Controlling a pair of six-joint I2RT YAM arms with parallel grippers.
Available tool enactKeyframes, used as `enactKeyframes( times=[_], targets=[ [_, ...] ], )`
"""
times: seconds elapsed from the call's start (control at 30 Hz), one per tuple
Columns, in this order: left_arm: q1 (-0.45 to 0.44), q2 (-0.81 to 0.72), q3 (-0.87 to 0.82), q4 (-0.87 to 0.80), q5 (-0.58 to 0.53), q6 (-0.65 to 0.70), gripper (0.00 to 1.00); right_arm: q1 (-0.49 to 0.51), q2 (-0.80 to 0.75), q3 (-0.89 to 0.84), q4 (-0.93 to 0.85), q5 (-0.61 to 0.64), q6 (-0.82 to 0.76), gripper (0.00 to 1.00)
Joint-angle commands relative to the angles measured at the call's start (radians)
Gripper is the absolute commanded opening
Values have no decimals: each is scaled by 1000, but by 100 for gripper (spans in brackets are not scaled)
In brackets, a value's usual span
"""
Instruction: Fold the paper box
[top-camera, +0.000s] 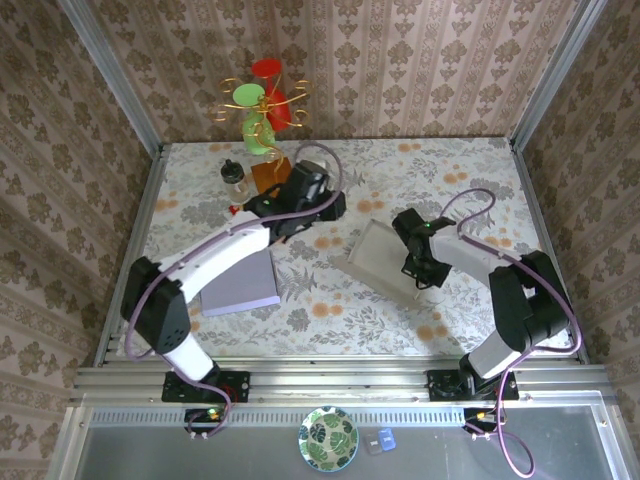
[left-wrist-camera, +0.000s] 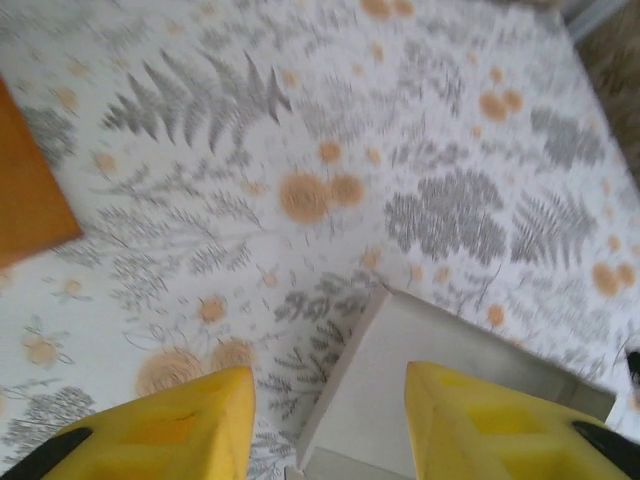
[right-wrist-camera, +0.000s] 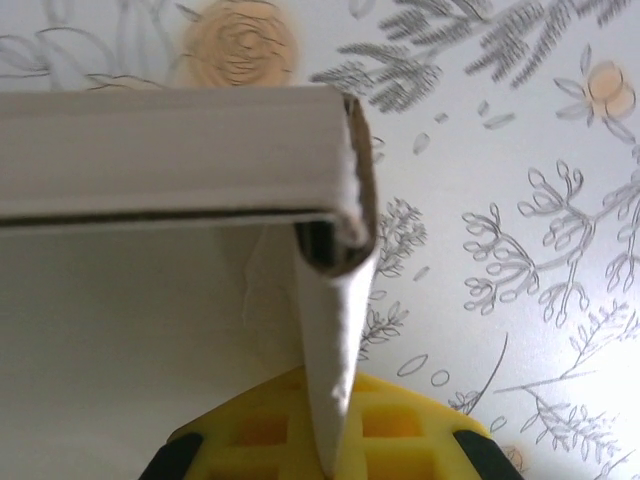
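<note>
My right gripper should keep holding the box (top-camera: 378, 258): it is slanted, its flap between my fingers, and would stay crooked in the middle of the table if I opened now. I should first move the gripper about 3 cm back toward my base and about 2 cm down, turning the box straight, and only then let go.
The paper box (top-camera: 378, 258) stands as an open grey-white tray with raised sides in the middle of the table. My right gripper (top-camera: 420, 268) sits at its right edge, shut on an upright flap (right-wrist-camera: 335, 400) of the box, which stands pinched between the yellow fingers (right-wrist-camera: 460, 420). In the right wrist view the box's folded edge (right-wrist-camera: 170, 150) runs across above the flap. My left gripper (top-camera: 335, 207) hovers just beyond the box's far left corner. In the left wrist view it (left-wrist-camera: 330, 420) is open, and the box corner (left-wrist-camera: 420, 350) lies below the gap between its fingers, untouched.
A purple sheet (top-camera: 240, 285) lies under the left arm. At the back left stand an orange block (top-camera: 268, 172), a small bottle (top-camera: 235, 178) and a colourful ornament (top-camera: 262, 105). The orange block's corner (left-wrist-camera: 25, 190) shows left of my left gripper. Patterned walls enclose the table.
</note>
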Motion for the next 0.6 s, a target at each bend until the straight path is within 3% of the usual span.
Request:
enactKeyframes(
  times=[0.0, 0.3, 0.57],
  targets=[
    [45, -50, -16, -12, 10, -46, 43, -21, -64, -31, 5, -94, 148, 0],
    [85, -105, -157, -56, 138, -88, 40, -64, -236, -243, 207, -312, 614, 0],
    [20, -87, -306, 43, 245, -183, 36, -53, -254, -281, 240, -395, 872, 0]
  ],
)
